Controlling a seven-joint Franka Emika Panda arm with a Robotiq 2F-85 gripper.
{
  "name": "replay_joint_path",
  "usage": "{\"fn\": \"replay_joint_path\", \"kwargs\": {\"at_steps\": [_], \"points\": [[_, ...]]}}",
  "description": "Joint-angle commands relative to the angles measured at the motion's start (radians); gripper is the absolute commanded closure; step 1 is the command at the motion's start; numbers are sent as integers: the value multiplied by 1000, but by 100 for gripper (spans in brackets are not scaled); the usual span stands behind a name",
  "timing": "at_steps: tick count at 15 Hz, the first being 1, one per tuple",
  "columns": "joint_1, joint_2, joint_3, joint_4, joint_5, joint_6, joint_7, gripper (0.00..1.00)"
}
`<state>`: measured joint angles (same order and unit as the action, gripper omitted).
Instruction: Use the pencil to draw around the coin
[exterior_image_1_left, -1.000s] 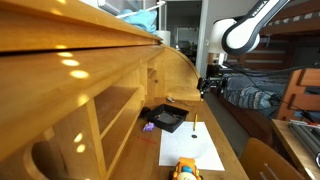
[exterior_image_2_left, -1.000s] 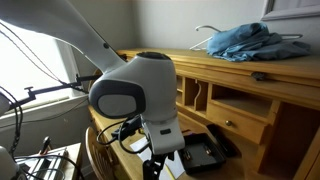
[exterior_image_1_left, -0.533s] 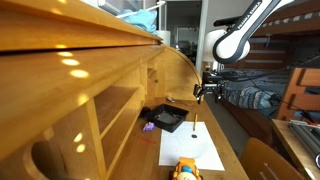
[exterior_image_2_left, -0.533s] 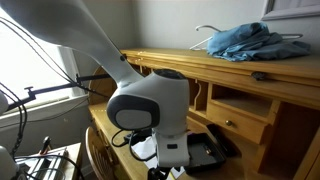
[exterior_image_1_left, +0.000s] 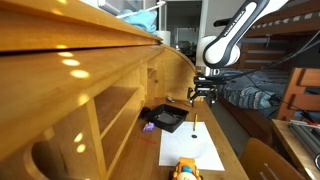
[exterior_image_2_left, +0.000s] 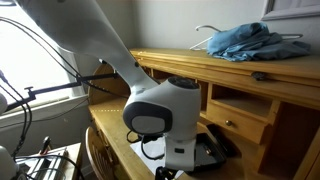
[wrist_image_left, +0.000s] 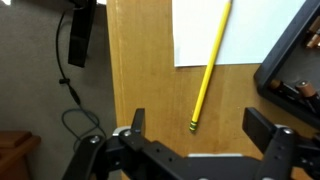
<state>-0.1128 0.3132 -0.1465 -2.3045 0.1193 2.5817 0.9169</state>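
Next, my gripper grips the yellow pencil near its dark end, fingers across the pencil. This leaves the pencil's end over the paper (exterior_image_1_left: 190, 148) free to draw.
The pencil (wrist_image_left: 210, 65) is a yellow stick with a dark end. It lies flat, partly on the white paper (wrist_image_left: 250, 30) and partly on the wooden desk, with its dark end pointing at my gripper. In an exterior view the pencil (exterior_image_1_left: 196, 126) lies at the far end of the paper (exterior_image_1_left: 190, 148). My gripper (wrist_image_left: 200, 125) is open and empty, above the desk, with the pencil's end between its fingers in the wrist view. In an exterior view the gripper (exterior_image_1_left: 203, 92) hangs well above the desk. No coin shows.
A black tray (exterior_image_1_left: 165, 118) with small items stands beside the paper, against the wooden hutch; it also shows in the wrist view (wrist_image_left: 300, 60). A yellow toy (exterior_image_1_left: 187, 170) sits at the paper's near end. A blue cloth (exterior_image_2_left: 240, 40) lies on the hutch top. Cables (wrist_image_left: 75, 90) hang off the desk edge.
The arm has swung in from beyond the desk edge toward the desk and come a little lower. The gripper stays open. The pencil and paper have not moved.
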Motion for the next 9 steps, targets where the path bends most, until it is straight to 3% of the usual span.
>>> {"fn": "replay_joint_path", "kwargs": {"at_steps": [1,9], "points": [[32,62,-32,68,1,-16,38,0],[60,144,-56,128,16,-28,78,0]]}}
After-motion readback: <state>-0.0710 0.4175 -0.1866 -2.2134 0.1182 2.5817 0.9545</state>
